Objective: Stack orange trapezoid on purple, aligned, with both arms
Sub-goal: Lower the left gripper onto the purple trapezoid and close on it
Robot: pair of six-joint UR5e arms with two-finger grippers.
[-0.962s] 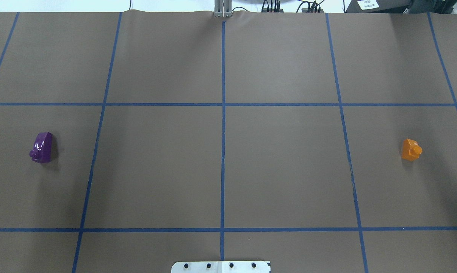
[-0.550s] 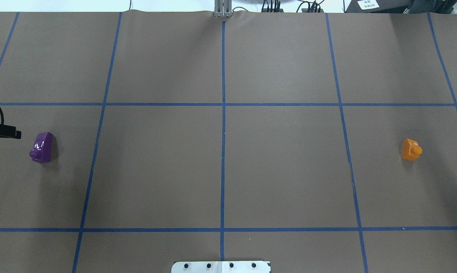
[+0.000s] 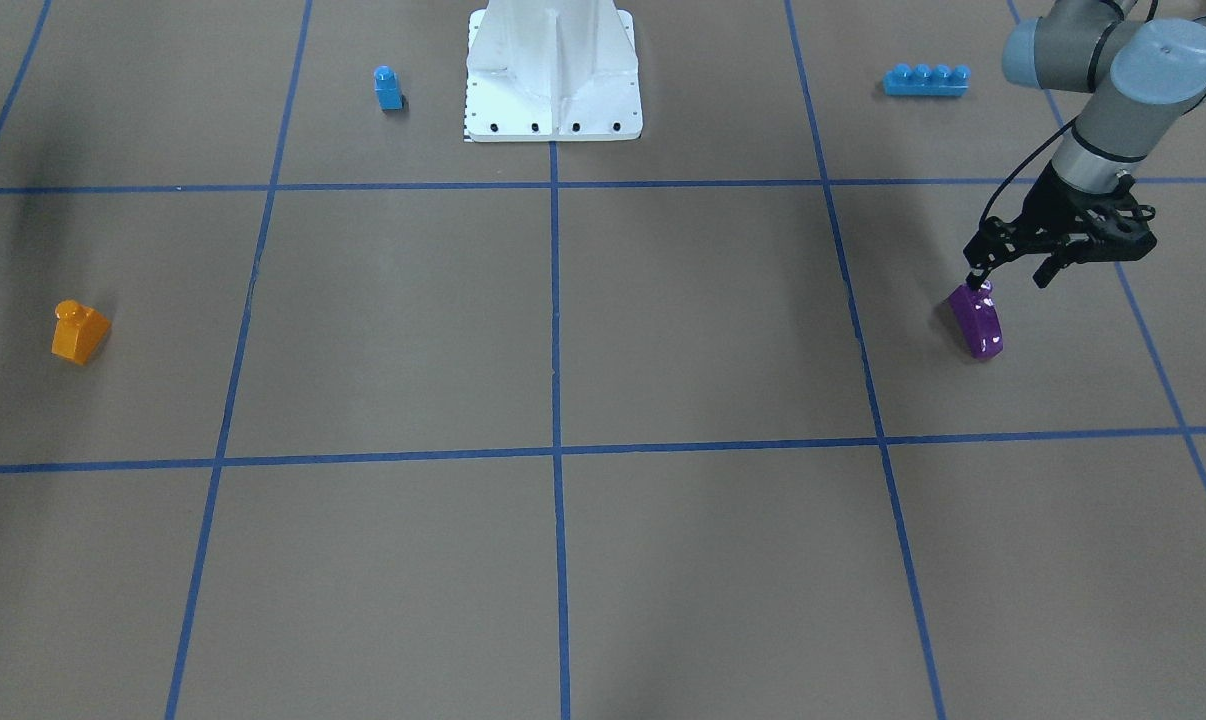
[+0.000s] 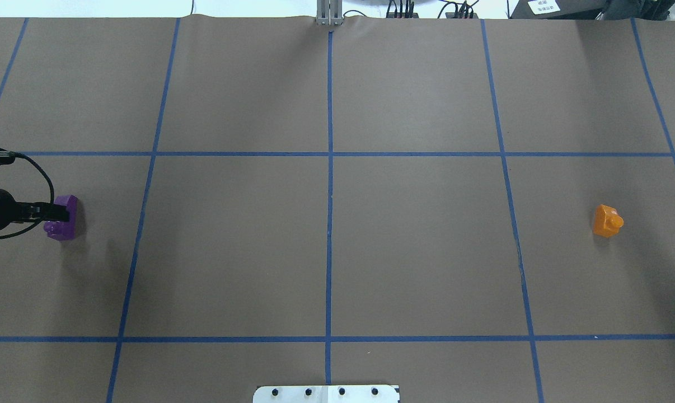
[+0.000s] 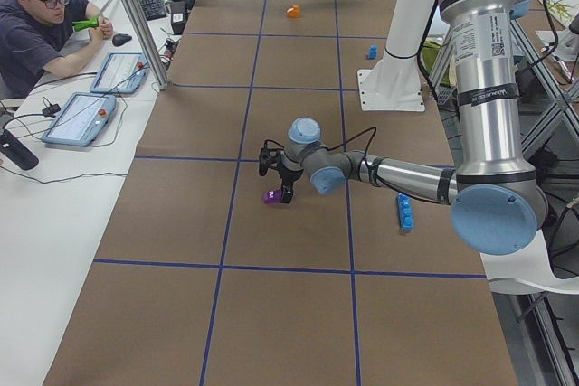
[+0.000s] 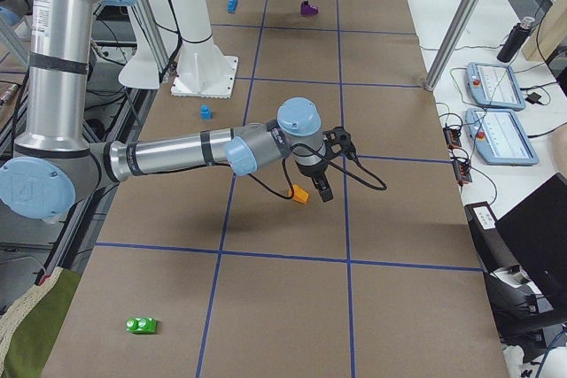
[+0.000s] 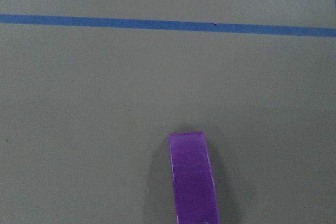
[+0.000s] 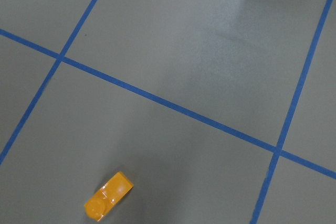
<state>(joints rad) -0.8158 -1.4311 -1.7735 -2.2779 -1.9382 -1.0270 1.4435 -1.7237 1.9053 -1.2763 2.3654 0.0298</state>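
Observation:
I need to grab the purple block (image 4: 68, 225) by its long sides with my left gripper next, to set the block as the base.
The purple block (image 4: 68, 225) lies at the table's left, also in the front view (image 3: 978, 322) and the left wrist view (image 7: 192, 177). My left gripper (image 3: 1011, 274) hangs open just above it and partly to its outer side, one finger over the block's end; in the overhead view the gripper (image 4: 42, 212) enters from the left edge. The orange trapezoid (image 4: 607, 220) sits stud-up at the right, also in the right wrist view (image 8: 107, 196). My right gripper (image 6: 321, 185) shows only in the exterior right view, well above the orange trapezoid (image 6: 300, 194) and off to its side; it is wide open.
A small blue single-stud block (image 3: 388, 88) and a long blue four-stud brick (image 3: 926, 80) lie near the robot's white base (image 3: 553, 110). A green block (image 6: 142, 325) lies far off at the right end. An operator (image 5: 36, 20) sits beside the table.
My left gripper has come in from the overhead view's left edge and moved right, over the purple block. Neither block has moved.

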